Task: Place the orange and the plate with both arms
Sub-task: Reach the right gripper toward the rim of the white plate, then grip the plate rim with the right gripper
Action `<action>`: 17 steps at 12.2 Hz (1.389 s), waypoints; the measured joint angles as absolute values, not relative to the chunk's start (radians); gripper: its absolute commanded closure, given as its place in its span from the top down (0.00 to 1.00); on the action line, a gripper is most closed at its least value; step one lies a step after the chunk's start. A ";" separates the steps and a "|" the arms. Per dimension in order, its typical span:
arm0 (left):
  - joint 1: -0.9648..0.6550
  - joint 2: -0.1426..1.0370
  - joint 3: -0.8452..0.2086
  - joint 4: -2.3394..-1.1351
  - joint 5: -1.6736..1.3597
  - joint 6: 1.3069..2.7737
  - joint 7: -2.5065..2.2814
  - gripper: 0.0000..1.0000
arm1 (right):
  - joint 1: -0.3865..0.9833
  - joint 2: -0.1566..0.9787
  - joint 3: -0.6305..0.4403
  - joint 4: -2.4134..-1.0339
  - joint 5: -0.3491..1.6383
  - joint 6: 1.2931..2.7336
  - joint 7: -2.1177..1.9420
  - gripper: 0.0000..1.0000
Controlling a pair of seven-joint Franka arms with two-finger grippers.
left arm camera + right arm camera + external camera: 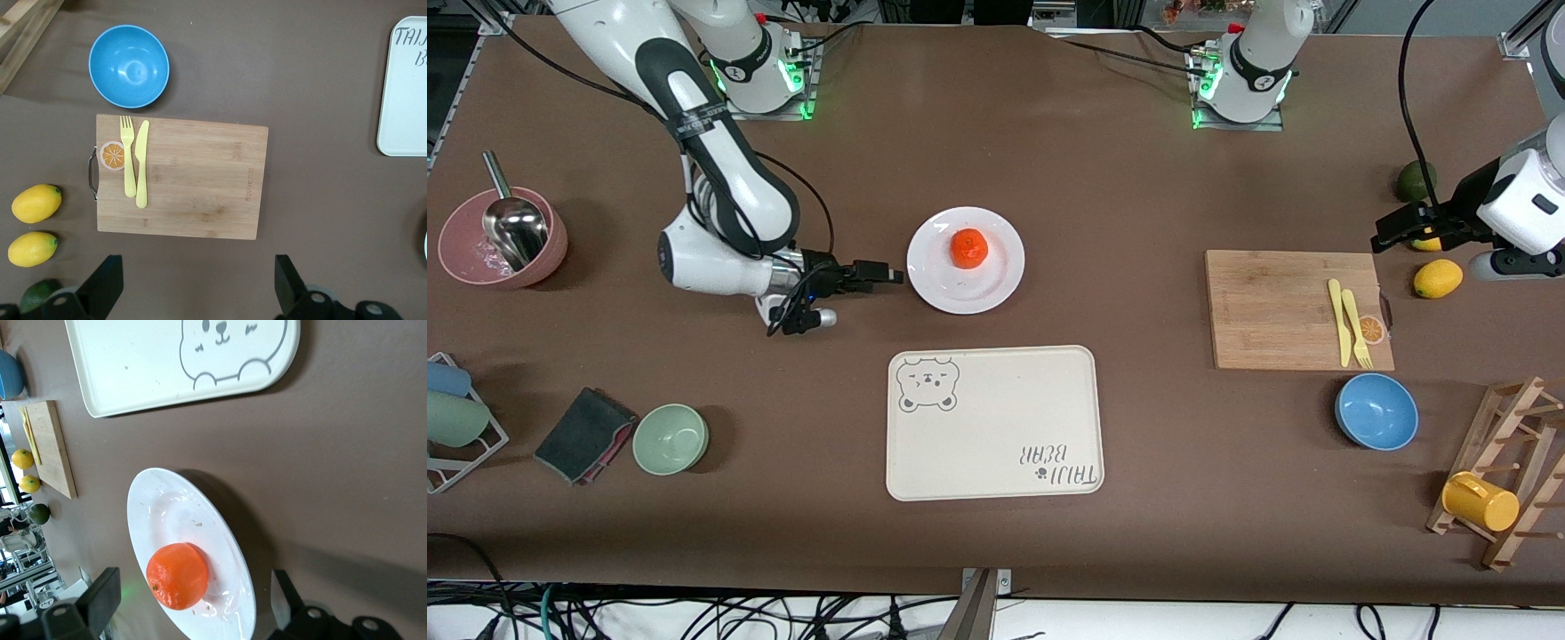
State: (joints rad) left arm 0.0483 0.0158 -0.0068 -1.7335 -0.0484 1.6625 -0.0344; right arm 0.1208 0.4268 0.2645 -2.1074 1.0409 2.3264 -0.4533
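The orange and plate need to go on the cream bear-print tray (994, 425), so my right gripper should grab the white plate by its rim (912, 261) next.
The orange (968, 248) sits on the white plate (996, 284) in the middle of the table. My right gripper (889, 272) is low beside the plate's rim, on the side toward the right arm's end, open and empty. In the right wrist view the orange (177, 575) and plate (173, 507) lie between the spread fingers of that gripper (193, 603). My left gripper (1392, 233) hangs open and empty over the table near the cutting board's corner and the lemons; its own view shows bare table between the fingers of that gripper (198, 283).
The cream bear-print tray (996, 427) lies nearer the camera than the plate. A cutting board (1280, 311) with a yellow fork and knife, a blue bowl (1376, 411), two lemons (1438, 278) and an avocado (1414, 180) are toward the left arm's end. A pink bowl (503, 258) and a green bowl (671, 438) are toward the right arm's end.
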 measured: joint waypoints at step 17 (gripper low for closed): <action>0.048 0.019 -0.008 -1.734 -0.048 1.662 -0.034 1.00 | 0.121 0.524 0.408 -2.180 1.382 2.583 -0.739 0.68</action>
